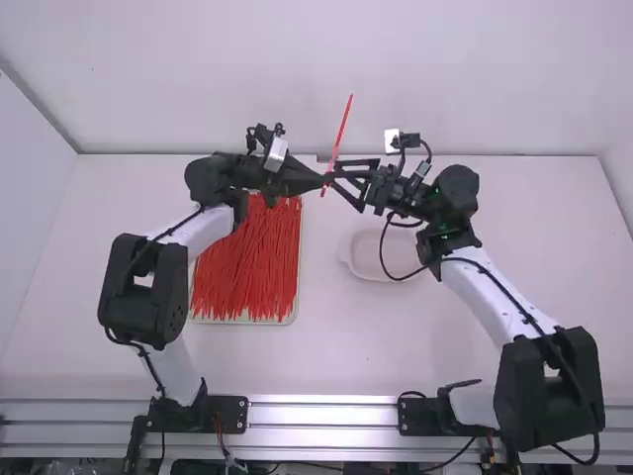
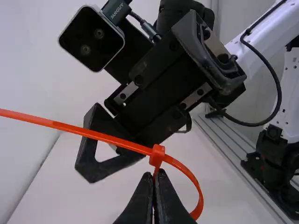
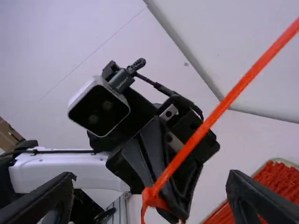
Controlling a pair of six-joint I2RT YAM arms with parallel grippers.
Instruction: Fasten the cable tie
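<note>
I need to grip the strap of the red cable tie (image 1: 341, 134) with my right gripper next, close to the looped head (image 1: 331, 164), to carry the already fastened tie to the white bowl.
A red cable tie (image 1: 341, 134) stands up in the air above the table's middle, its long tail pointing up and away. My left gripper (image 1: 318, 181) is shut on the tie just below its head (image 2: 157, 155); the strap runs through the head and curls into a small loop (image 2: 198, 200). My right gripper (image 1: 341, 183) faces the left one tip to tip and is open, its fingers wide apart on either side of the tie (image 3: 224, 102). One of its black fingers (image 2: 100, 158) sits just behind the strap.
A heap of red cable ties (image 1: 252, 262) lies on a beige tray (image 1: 287, 319) under the left arm. A shallow white dish (image 1: 361, 262) sits under the right arm.
</note>
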